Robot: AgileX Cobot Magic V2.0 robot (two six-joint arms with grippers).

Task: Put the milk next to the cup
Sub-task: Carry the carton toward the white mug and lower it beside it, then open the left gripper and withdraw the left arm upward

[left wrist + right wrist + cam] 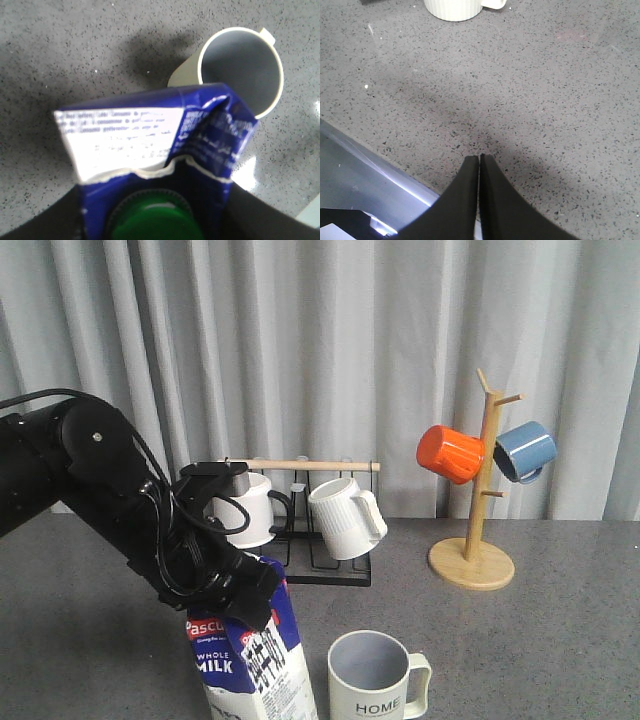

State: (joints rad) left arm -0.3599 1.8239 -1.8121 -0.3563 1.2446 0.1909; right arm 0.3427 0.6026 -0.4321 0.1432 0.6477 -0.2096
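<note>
I should open my left gripper now, because the milk carton's lower edge (262,710) is down on the tabletop beside the HOME cup (372,677).
The milk carton (250,660), dark blue above and white below with a red band, is held tilted at the front of the table, just left of the pale "HOME" cup (372,677). My left gripper (235,595) is shut on the carton's top. In the left wrist view the carton (150,145) with its green cap (155,222) fills the space between the fingers, and the cup (240,70) lies close beside it. My right gripper (479,158) is shut and empty above bare table; it is out of the front view.
A black rack (300,540) behind holds a white mug with a black handle (250,508) and a ribbed white mug (345,518); the "HOME" cup also shows in the right wrist view (452,9). A wooden mug tree (472,562) at the right carries an orange mug (450,453) and a blue mug (524,450).
</note>
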